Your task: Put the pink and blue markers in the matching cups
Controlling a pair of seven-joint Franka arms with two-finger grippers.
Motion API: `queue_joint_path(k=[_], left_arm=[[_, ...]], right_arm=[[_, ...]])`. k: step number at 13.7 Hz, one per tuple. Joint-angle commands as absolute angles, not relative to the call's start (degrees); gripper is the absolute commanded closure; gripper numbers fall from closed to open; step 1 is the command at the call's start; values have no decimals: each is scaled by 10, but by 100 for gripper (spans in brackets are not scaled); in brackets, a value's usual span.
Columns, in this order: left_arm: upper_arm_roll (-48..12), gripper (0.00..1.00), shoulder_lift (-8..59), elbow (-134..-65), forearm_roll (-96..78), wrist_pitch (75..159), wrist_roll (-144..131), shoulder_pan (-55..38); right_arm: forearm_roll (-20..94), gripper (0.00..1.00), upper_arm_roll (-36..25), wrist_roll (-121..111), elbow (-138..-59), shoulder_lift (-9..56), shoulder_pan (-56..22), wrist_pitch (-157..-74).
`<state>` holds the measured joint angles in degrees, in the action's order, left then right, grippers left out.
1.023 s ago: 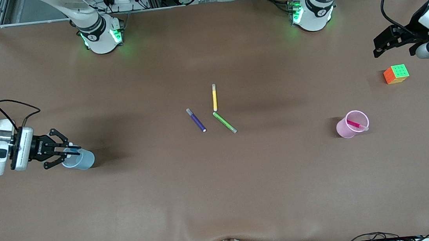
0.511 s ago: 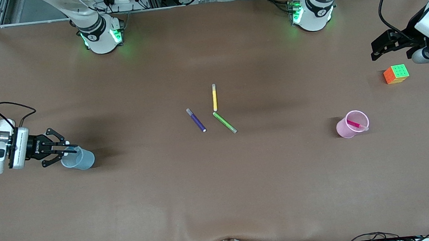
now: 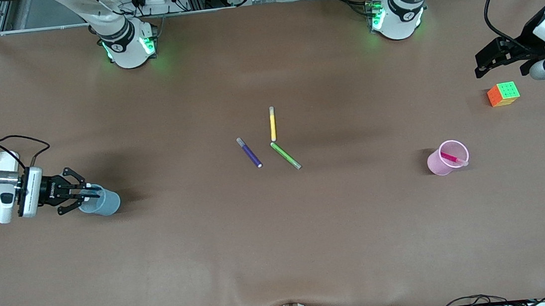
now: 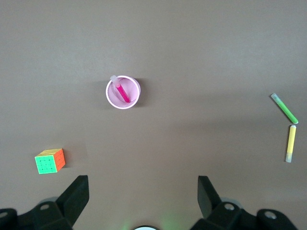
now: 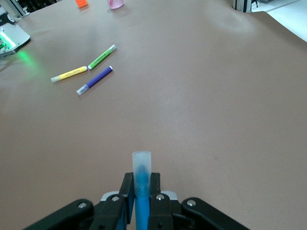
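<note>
I need to open my right gripper now: its fingers are holding the blue marker inside the blue cup's rim point(image 3: 90, 207) in the front view.
My right gripper point(image 3: 85, 193) is shut on the blue marker point(image 3: 93, 189), which it holds over the rim of the pale blue cup point(image 3: 108, 204) at the right arm's end of the table. In the right wrist view the blue marker point(image 5: 142, 179) sticks out from between the shut fingers point(image 5: 126, 191), pale cap outward; the blue cup is hidden there. The pink marker point(image 3: 453, 158) leans inside the pink cup point(image 3: 434, 164) toward the left arm's end. My left gripper point(image 3: 481, 64) hangs open above the table near that end. Its wrist view shows the pink cup point(image 4: 123, 108) holding the pink marker point(image 4: 123, 92).
Purple point(image 3: 250, 153), yellow point(image 3: 272, 123) and green point(image 3: 285, 155) markers lie together mid-table. A colourful cube point(image 3: 503, 94) sits near the left arm's end, farther from the front camera than the pink cup.
My right gripper has sunk a little with the blue marker, staying at the blue cup's rim. The left gripper has only wavered slightly above the cube's end.
</note>
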<state>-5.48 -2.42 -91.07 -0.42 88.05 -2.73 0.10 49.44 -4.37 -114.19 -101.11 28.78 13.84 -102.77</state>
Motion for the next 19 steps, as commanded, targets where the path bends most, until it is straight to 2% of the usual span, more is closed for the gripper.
queue_joint_path(k=[1, 2, 6, 11, 17, 19], left_arm=[[-55, 0, -20, -899, -10, 878, -33, 8], [-55, 0, -20, -899, -10, 878, -33, 9], [-54, 0, -21, -899, -12, 878, -86, 10], [-52, 0, -20, -899, -15, 878, -54, 41], [-52, 0, -19, -899, -13, 878, -54, 42], [-52, 0, -19, -898, -12, 878, -54, 44]], right_arm=[[507, 58, -34, -1159, -984, 295, 151, -1024], [507, 1, -34, -1158, -981, 295, 150, -1027], [495, 0, -37, -1084, -976, 287, 144, -1028], [421, 0, -35, -942, -943, 264, 140, -1023], [294, 0, -33, -749, -944, 202, 111, -1013], [266, 0, -34, -702, -947, 170, 98, -987]])
